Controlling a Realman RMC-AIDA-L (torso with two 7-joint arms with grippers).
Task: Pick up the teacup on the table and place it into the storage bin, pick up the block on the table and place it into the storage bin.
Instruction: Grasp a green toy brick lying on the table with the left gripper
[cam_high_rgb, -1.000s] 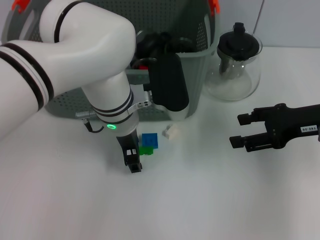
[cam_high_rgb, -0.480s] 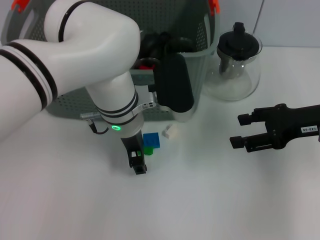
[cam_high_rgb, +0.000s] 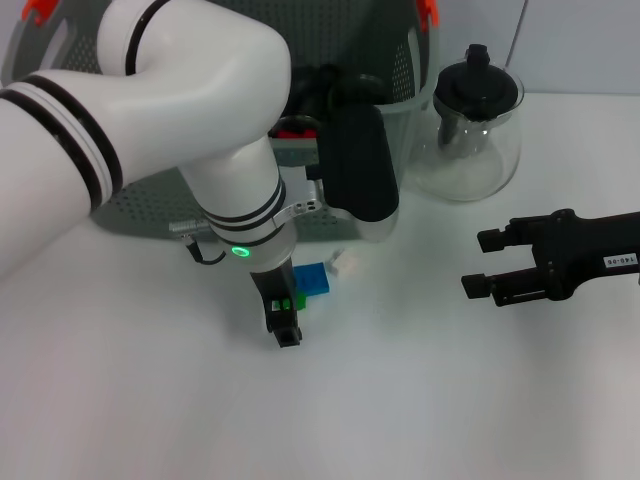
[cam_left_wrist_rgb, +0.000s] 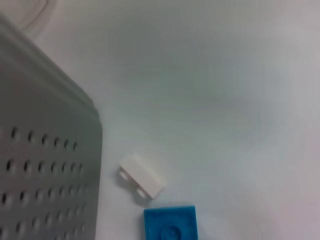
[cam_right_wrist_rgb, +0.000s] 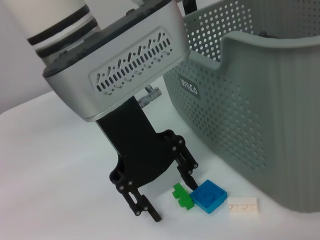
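Observation:
The left gripper's fingers reach down over the green block's sides in the head view. The left gripper will close on the green block next.
A blue block (cam_high_rgb: 312, 280) lies on the white table next to a green block (cam_high_rgb: 293, 301), with a small white block (cam_high_rgb: 345, 263) just beyond them. My left gripper (cam_high_rgb: 291, 316) is down at the table, open. In the right wrist view its fingers (cam_right_wrist_rgb: 143, 204) stand on either side of the green block (cam_right_wrist_rgb: 182, 195), with the blue block (cam_right_wrist_rgb: 209, 196) and white block (cam_right_wrist_rgb: 243, 207) beside it. The grey-green storage bin (cam_high_rgb: 395, 150) stands right behind. My right gripper (cam_high_rgb: 480, 263) hovers open at the right. No teacup shows on the table.
A glass teapot (cam_high_rgb: 470, 120) with a black lid stands to the right of the bin. In the left wrist view the bin wall (cam_left_wrist_rgb: 40, 150) is close to the white block (cam_left_wrist_rgb: 142, 176) and blue block (cam_left_wrist_rgb: 170, 225). Dark items lie inside the bin.
My left gripper has slid a little to the right and nearer the front edge. The blue block has shifted slightly right and turned. The right arm has not moved.

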